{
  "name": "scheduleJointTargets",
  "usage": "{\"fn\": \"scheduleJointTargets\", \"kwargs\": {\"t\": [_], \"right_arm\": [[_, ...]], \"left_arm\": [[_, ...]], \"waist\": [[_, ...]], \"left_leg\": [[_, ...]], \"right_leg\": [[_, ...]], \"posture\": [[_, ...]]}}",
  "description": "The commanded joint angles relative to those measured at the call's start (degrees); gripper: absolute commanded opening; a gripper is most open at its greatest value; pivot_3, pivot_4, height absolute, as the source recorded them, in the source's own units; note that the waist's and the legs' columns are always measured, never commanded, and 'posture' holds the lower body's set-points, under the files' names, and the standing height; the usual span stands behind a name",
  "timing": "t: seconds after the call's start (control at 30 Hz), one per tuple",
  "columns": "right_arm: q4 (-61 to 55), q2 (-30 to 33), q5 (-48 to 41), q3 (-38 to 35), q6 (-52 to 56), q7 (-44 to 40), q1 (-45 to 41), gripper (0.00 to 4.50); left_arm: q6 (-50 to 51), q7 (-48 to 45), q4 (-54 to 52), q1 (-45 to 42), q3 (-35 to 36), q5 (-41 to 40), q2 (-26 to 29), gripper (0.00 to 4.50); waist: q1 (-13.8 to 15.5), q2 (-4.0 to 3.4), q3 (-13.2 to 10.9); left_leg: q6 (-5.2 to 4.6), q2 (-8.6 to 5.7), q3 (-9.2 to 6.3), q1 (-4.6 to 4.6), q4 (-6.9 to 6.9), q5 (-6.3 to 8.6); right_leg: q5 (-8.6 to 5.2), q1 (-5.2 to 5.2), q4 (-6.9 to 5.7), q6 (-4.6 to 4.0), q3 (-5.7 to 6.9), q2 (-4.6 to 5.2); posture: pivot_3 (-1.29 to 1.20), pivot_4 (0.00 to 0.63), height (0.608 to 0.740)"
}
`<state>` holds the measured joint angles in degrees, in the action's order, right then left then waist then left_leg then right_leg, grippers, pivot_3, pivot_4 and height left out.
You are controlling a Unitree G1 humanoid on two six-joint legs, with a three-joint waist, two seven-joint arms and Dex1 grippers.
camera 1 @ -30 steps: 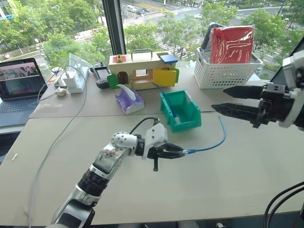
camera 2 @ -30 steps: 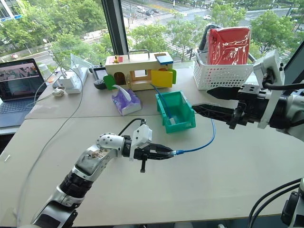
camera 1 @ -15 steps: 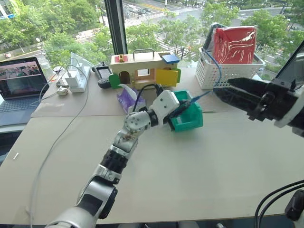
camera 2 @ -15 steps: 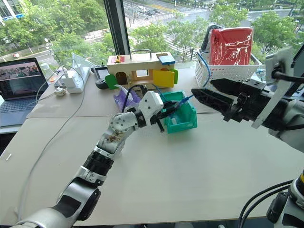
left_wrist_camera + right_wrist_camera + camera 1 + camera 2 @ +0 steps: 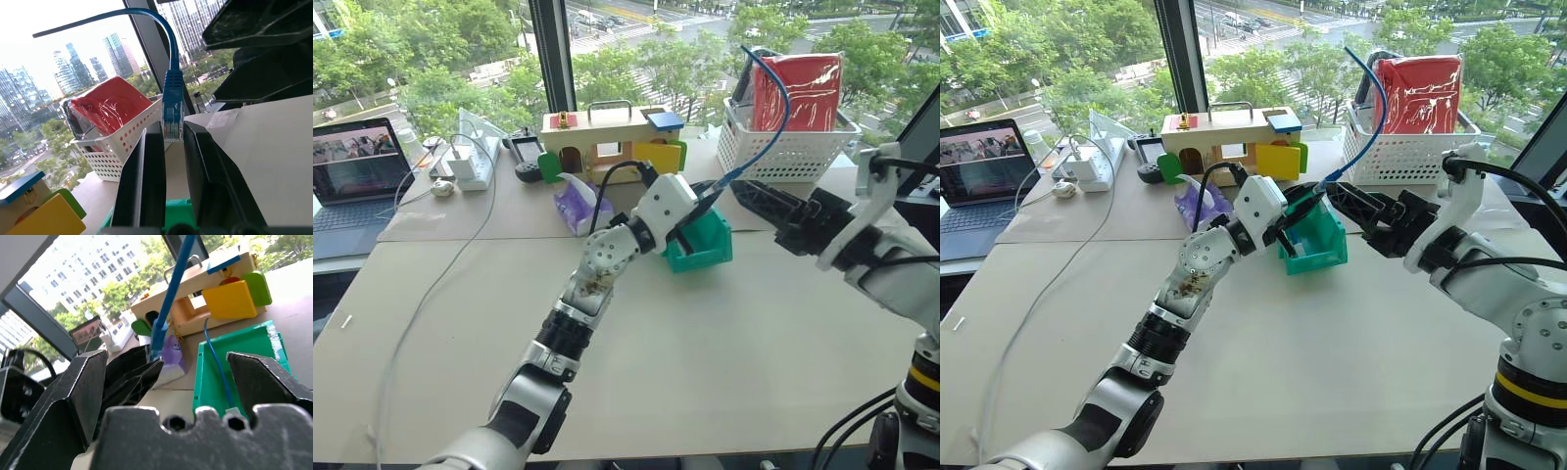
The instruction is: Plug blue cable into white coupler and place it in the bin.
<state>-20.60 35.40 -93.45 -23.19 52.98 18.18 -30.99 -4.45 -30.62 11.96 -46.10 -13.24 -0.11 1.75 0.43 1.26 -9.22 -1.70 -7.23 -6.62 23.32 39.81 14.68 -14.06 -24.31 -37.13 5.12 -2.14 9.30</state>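
Note:
The blue cable's cord bends over in a loose arc [image 5: 784, 98], so the robot's right gripper needs to take hold of the cable by the thick boot at its plug [image 5: 731, 175] next.
My left gripper [image 5: 697, 204] is shut on the plug end of the blue cable [image 5: 781, 122], raised just above the teal bin [image 5: 700, 257]. The cable arcs up over the white basket. In the left wrist view the blue plug [image 5: 172, 115] sits pinched between the two fingers. My right gripper [image 5: 749, 201] is open, its fingers pointing at the left gripper from close by, with nothing between them. Inside the bin lies a second thin blue cable ending at a small white piece [image 5: 234, 407]; I cannot tell whether that is the white coupler.
A white lattice basket [image 5: 783, 147] with a red package stands behind the right gripper. A wooden toy house [image 5: 607, 137] is behind the bin, and a purple tissue pack [image 5: 576, 204] is left of it. A laptop [image 5: 352, 176] and a white adapter with cords [image 5: 468, 166] are at the far left.
The left gripper rose from near the table to above the bin, swinging the cable upright. The right gripper rolled and moved in toward the left one.

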Motion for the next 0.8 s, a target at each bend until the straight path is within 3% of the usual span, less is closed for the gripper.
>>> {"fn": "scheduleJointTargets", "kwargs": {"t": [0.03,0.43,0.6,0.8], "right_arm": [[-0.1,-0.5,-1.8,-0.1,-4.0,1.3,-2.1,4.50],[0.3,-2.1,-2.9,2.9,-6.4,3.2,-1.5,4.50],[-0.1,-2.2,-3.5,3.6,-7.1,3.9,-0.8,3.14],[-0.7,-1.5,-4.5,3.3,-7.6,4.3,0.4,0.99]], "left_arm": [[0.9,-0.2,-3.6,0.2,-0.3,-0.8,-0.4,0.63],[2.1,-1.1,-6.4,0.6,-2.1,-0.3,-0.8,0.63],[2.3,-1.2,-6.8,0.8,-2.2,-0.4,-0.7,0.60],[2.4,-1.1,-6.7,0.7,-2.1,-0.4,-0.7,0.60]], "waist": [[0.0,0.00,0.0],[-0.3,0.00,0.0],[-0.4,-0.01,0.0],[-0.5,-0.01,0.0]], "left_leg": [[0.00,0.00,0.00,0.00,0.00,0.00],[-0.06,0.02,0.07,-0.02,0.00,0.03],[-0.06,0.02,0.08,-0.03,-0.01,0.03],[-0.07,0.02,0.10,-0.03,-0.01,0.04]], "right_leg": [[0.00,0.01,0.00,0.00,0.00,-0.01],[0.02,0.01,0.00,0.03,-0.08,-0.05],[0.02,0.01,0.00,0.03,-0.09,-0.05],[0.02,0.01,0.01,0.04,-0.10,-0.06]], "posture": [[0.00,0.150,0.740],[0.00,0.150,0.740],[0.00,0.150,0.740],[0.00,0.150,0.740]]}}
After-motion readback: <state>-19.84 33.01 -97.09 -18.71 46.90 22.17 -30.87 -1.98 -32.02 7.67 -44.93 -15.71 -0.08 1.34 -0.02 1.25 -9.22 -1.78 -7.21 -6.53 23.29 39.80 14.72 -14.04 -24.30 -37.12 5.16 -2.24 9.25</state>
